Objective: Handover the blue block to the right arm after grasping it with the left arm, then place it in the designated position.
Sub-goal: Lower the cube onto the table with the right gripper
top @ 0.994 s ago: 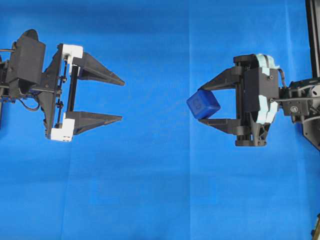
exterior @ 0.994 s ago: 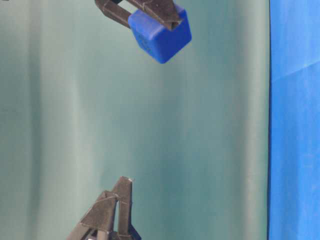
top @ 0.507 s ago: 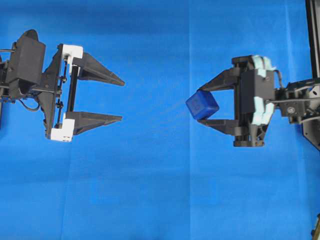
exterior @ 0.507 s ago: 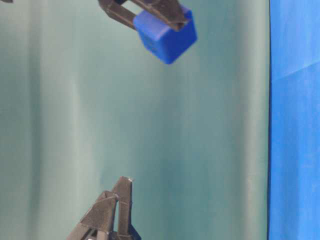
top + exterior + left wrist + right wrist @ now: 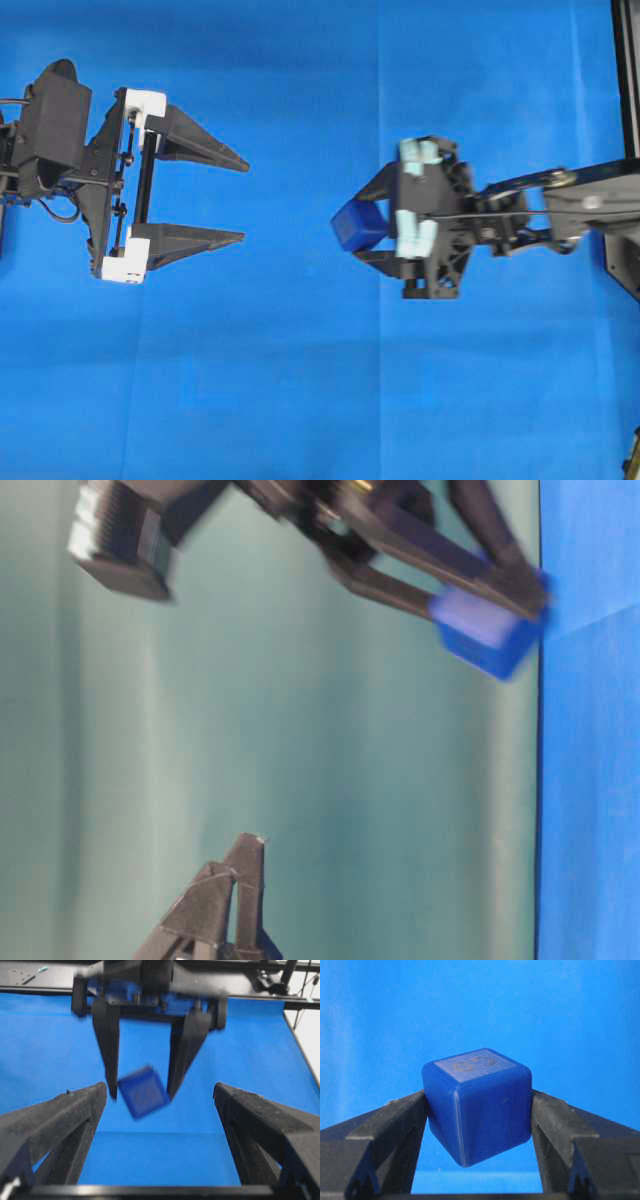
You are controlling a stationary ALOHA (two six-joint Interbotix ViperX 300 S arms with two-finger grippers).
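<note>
The blue block's lower corner [image 5: 465, 1161] hangs tilted above the blue cloth, so it's too early for my right gripper to let go of the block. I should lower it about 10 cm first, then open the gripper.
The blue block [image 5: 357, 225], a dark-blue cube with a faint mark on one face, is pinched between the two black fingers of my right gripper [image 5: 363, 228], the one with the mint-green casing. The same grip shows in the right wrist view, block [image 5: 477, 1105] tilted on a corner between the jaws of the right gripper [image 5: 479, 1110]. The table-level view has the block [image 5: 487, 630] blurred, close to the cloth. My left gripper [image 5: 240, 198], with white blocks, stands open and empty at the left. Through its wide jaws the left wrist view faces the block [image 5: 144, 1092].
A blue cloth [image 5: 300, 380] covers the whole table. A black frame post [image 5: 626, 70] runs down the right edge of the overhead view. Black rails [image 5: 45, 975] cross the back of the table in the left wrist view.
My right arm has swung left toward the middle and dropped toward the cloth, rotating its wrist, with the block still in its jaws. The left arm has stayed still and open.
</note>
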